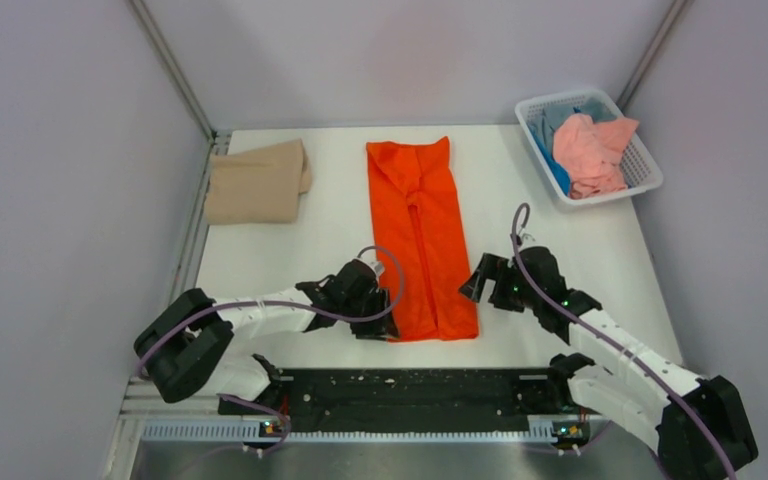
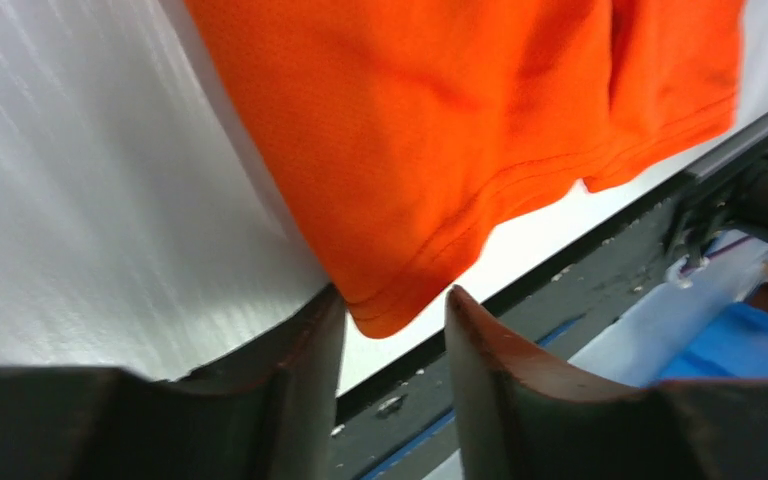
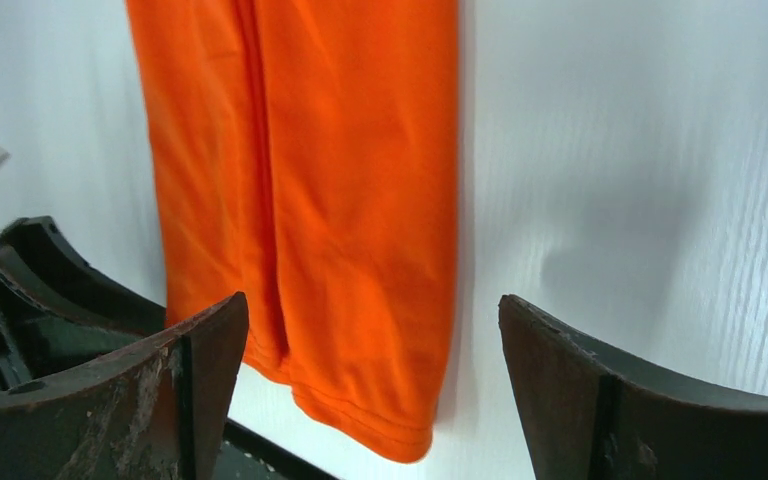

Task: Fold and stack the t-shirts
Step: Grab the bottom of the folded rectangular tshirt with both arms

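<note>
I will fold the hem evenly over, so my right gripper will next grab the orange t-shirt's free near hem corner (image 1: 473,334) (image 3: 411,439), opposite my left gripper's corner.
An orange t-shirt (image 1: 420,230), folded into a long narrow strip, runs front to back on the middle of the white table (image 1: 290,260). My left gripper (image 1: 378,325) is low at its near left corner. In the left wrist view the jaws of that gripper (image 2: 395,295) stand partly apart, with the hemmed corner of the orange shirt (image 2: 440,130) between the tips and one finger (image 2: 325,320) against the cloth edge. My right gripper (image 1: 472,285) hovers wide open beside the near right edge. In its own view the gripper (image 3: 371,302) frames the orange shirt's (image 3: 330,170) near corner.
A folded tan t-shirt (image 1: 257,182) lies at the back left. A white lattice basket (image 1: 612,196) at the back right holds a crumpled pink shirt (image 1: 590,150) over a blue one (image 1: 557,172). A black rail (image 1: 410,390) runs along the near table edge.
</note>
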Available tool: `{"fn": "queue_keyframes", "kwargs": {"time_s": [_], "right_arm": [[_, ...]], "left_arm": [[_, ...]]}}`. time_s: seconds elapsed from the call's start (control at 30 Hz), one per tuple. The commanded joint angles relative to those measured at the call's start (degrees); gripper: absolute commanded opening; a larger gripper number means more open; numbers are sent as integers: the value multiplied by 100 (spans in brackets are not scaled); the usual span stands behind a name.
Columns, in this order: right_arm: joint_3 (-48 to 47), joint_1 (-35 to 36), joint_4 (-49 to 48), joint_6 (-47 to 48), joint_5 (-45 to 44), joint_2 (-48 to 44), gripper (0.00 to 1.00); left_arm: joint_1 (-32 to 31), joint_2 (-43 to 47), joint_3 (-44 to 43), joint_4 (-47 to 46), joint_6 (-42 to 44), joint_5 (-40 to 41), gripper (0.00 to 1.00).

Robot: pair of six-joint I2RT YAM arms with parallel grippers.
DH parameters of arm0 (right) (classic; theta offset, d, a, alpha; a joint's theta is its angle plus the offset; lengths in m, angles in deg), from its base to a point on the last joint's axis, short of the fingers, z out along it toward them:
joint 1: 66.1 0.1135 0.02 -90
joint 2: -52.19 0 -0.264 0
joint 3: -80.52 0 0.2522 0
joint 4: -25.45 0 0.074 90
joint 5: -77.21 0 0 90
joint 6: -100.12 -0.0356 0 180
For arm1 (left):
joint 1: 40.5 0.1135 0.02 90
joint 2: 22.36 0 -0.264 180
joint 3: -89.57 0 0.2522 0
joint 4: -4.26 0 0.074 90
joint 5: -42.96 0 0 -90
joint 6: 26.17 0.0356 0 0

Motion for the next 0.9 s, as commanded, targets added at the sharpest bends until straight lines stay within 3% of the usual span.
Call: {"fn": "queue_keyframes", "kwargs": {"time_s": [0.0, 0.1, 0.3, 0.43, 0.6, 0.73, 0.8, 0.87], "right_arm": [[271, 70, 432, -166, -27, -253, 93], [293, 64, 776, -70, -134, -323, 93], [512, 125, 870, 70, 661, -323, 89], [627, 151, 1158, 206, 942, -352, 83], [942, 169, 920, 122, 970, -477, 62], [1062, 169, 298, 78, 751, -362, 54], [1093, 169, 90, -3, 787, -231, 32], [1177, 178, -33, -71, 910, -172, 0]], "left_arm": [[-74, -94, -31, 600, 127, 237, 42], [-73, -40, -22, 886, 151, 475, 34], [-72, -250, -143, 903, 165, 751, 18], [-71, -396, -147, 560, 124, 543, 0], [-80, -301, 32, 244, 22, 436, 0], [-75, -22, 253, 29, -2, 463, 0], [-75, 52, 329, -29, -36, 481, 0], [-79, 29, 475, -224, -139, 393, 0]]}}
